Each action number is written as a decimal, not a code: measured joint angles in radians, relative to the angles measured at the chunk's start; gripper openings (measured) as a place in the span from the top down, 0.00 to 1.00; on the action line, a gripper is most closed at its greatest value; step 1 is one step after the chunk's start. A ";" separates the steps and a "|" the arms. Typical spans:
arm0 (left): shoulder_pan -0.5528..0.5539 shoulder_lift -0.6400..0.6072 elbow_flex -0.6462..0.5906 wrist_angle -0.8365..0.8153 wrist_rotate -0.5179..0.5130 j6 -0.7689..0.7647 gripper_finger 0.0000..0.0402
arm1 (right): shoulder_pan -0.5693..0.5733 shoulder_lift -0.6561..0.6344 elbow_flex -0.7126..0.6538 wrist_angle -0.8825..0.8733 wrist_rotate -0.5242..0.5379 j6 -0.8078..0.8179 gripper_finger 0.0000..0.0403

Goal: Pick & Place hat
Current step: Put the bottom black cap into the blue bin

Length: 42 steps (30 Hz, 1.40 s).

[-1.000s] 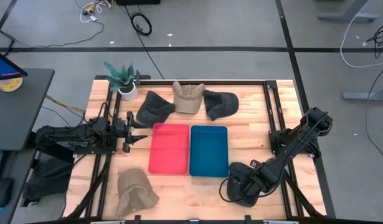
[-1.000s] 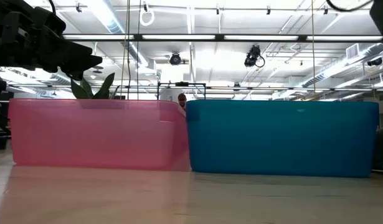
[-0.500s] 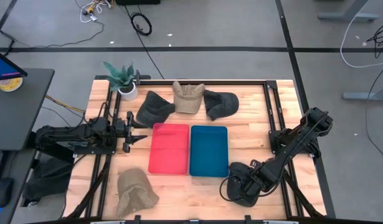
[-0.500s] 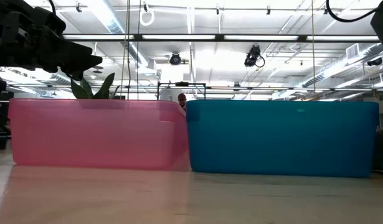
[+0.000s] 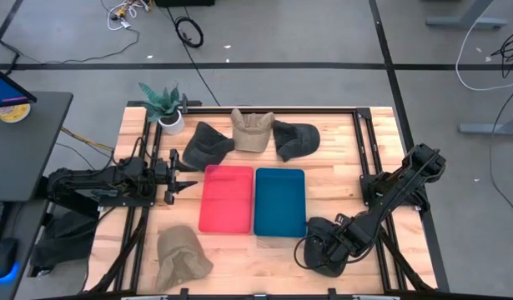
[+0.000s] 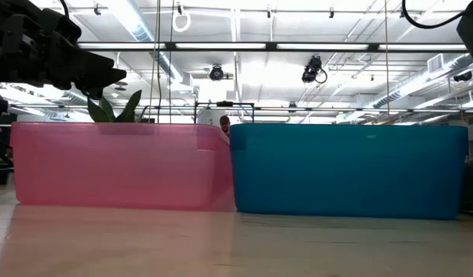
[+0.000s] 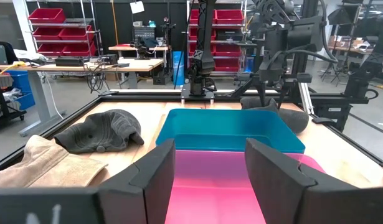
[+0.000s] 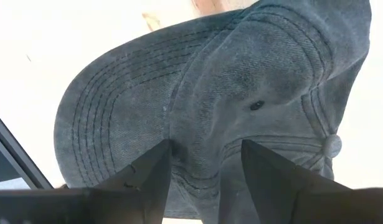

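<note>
My right gripper takes hold of the raised fold of the cap's top beside its brim next, to place the dark denim cap in the blue bin [image 5: 279, 202].
A dark denim cap [image 5: 321, 227] lies on the table at its near right, beside the blue bin [image 5: 279, 202]. My right gripper [image 5: 323, 248] is down on it from above. In the right wrist view the cap [image 8: 260, 81] fills the picture, and the open gripper [image 8: 207, 155] has its fingers either side of a ridge of the crown by the brim [image 8: 110, 118]. My left gripper [image 5: 177, 173] waits open at the table's left, pointing at the pink bin [image 5: 227, 198]; the left wrist view shows it [image 7: 210, 162] open over that bin [image 7: 210, 186]. My right gripper comes at the cap's crown [image 8: 207, 106] from above, pointing down, with its open fingers [image 8: 147, 177] across a raised fold next to the brim. I cannot tell whether the fingers touch the cloth. The cap lies flat on the table.
Three more caps lie along the far edge: dark grey [image 5: 208, 143], tan [image 5: 252, 129] and dark [image 5: 295, 137]. Another tan cap [image 5: 179, 257] lies at the near left. A potted plant [image 5: 163, 104] stands at the far left corner. The two bins [image 6: 121, 165] [image 6: 348, 171] fill the table's middle.
</note>
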State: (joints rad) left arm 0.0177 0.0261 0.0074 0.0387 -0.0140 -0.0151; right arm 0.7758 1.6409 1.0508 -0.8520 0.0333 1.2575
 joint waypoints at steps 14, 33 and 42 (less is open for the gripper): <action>0.000 0.000 0.000 0.000 0.000 0.000 0.51 | 0.001 0.000 0.000 0.004 0.022 -0.096 0.51; 0.000 0.000 0.000 0.000 0.000 0.000 0.51 | 0.000 0.000 0.000 0.065 -0.028 -0.037 0.92; 0.000 0.000 0.000 0.000 0.000 0.000 0.51 | 0.000 0.000 0.000 0.067 -0.122 -0.014 0.98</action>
State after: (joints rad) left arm 0.0177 0.0259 0.0071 0.0387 -0.0141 -0.0153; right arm 0.7757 1.6405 1.0504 -0.7853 -0.0887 1.2437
